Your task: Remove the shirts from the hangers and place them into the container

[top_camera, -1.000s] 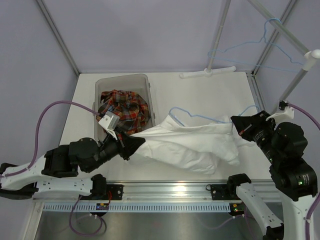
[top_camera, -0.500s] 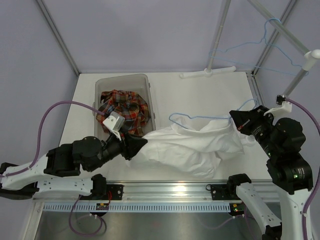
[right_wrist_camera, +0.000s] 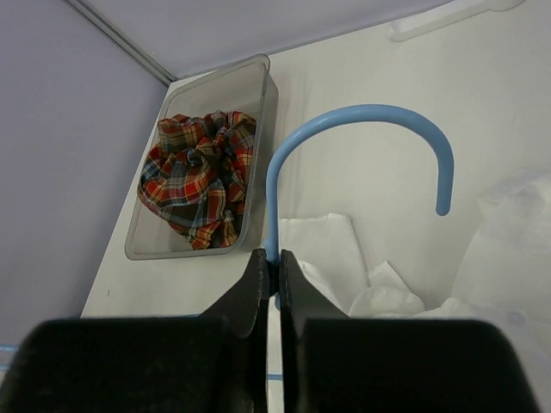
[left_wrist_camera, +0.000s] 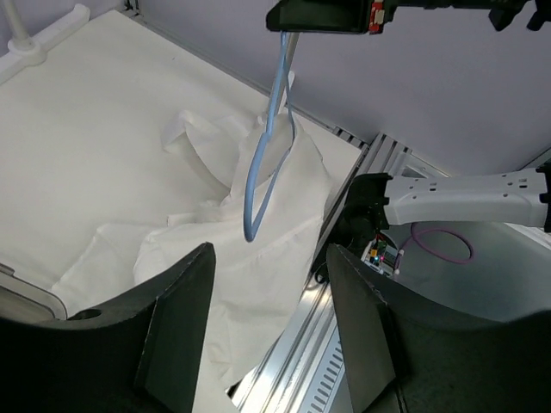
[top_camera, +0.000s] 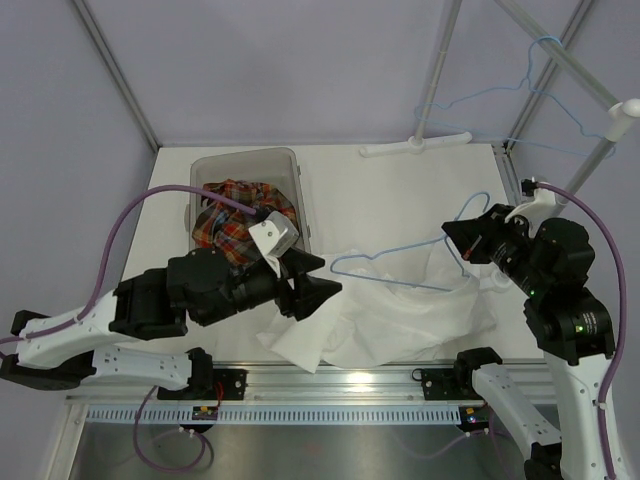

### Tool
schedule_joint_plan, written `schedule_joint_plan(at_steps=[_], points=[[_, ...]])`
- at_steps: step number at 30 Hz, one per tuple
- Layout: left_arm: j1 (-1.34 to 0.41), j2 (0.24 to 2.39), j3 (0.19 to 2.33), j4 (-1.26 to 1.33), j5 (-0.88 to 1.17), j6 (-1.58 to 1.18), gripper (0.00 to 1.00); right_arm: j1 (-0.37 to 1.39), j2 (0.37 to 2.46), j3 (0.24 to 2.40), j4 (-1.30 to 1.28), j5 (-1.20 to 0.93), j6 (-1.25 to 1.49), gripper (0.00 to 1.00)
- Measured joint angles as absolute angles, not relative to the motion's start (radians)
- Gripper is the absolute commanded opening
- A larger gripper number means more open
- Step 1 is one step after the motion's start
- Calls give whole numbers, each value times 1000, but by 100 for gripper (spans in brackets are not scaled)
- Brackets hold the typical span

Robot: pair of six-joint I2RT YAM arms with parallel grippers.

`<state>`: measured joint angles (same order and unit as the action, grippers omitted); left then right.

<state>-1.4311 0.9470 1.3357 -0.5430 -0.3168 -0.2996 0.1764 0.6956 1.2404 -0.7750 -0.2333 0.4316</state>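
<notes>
My left gripper grabs the light-blue hanger's loose end, opposite the hook, next. This leaves the hanger's hook free to hang on the rack.
The white shirt (top_camera: 390, 320) lies crumpled on the table near the front rail, also seen in the left wrist view (left_wrist_camera: 258, 249). My left gripper (top_camera: 315, 285) hovers open at its left edge, with nothing between its fingers (left_wrist_camera: 181, 331). My right gripper (top_camera: 455, 235) is shut on the hook of a light-blue hanger (right_wrist_camera: 362, 116). That hanger (top_camera: 400, 265) hangs tilted over the shirt; its lower end (left_wrist_camera: 251, 225) looks free of the cloth. The plaid shirt (top_camera: 240, 215) sits bunched in the grey container (top_camera: 245, 157), also visible in the right wrist view (right_wrist_camera: 202, 172).
A second light-blue hanger (top_camera: 500, 95) hangs on the white rack poles (top_camera: 435, 75) at the back right. The rack's foot (top_camera: 415, 147) rests on the table's far edge. A metal rail (top_camera: 340, 375) runs along the front edge.
My left gripper let go of the white shirt, opened, and rose to the right. My right gripper moved the hanger slightly back, and the shirt slumped towards the front rail.
</notes>
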Motion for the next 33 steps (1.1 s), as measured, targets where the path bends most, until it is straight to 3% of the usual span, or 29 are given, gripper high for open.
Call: schedule_joint_plan(at_steps=[14,19,20,21,28,31,33], points=[[-1431,1028,1435,-537,-295,-259,54,176,701,1241,-776,-309,395,0],[-1431,1065,1443,-538,-281,-258,36,176,711,1244,-776,-318,395,0],[-1431,1073,1446,-538,-279,-258,21,176,713,1246,-776,-321,395,0],[-1431,1081,1447,-537,-278,-262,16,176,714,1247,-777,-324,394,0],[-1430,1102,1447,-544,-277,-262,1,176,714,1248,-783,-332,380,0],[-1430,1106,1454,-545,-278,-265,0,175,712,1248,-784,-333,376,1],[-1430,1109,1457,-546,-280,-266,0,175,712,1251,-785,-332,371,16]])
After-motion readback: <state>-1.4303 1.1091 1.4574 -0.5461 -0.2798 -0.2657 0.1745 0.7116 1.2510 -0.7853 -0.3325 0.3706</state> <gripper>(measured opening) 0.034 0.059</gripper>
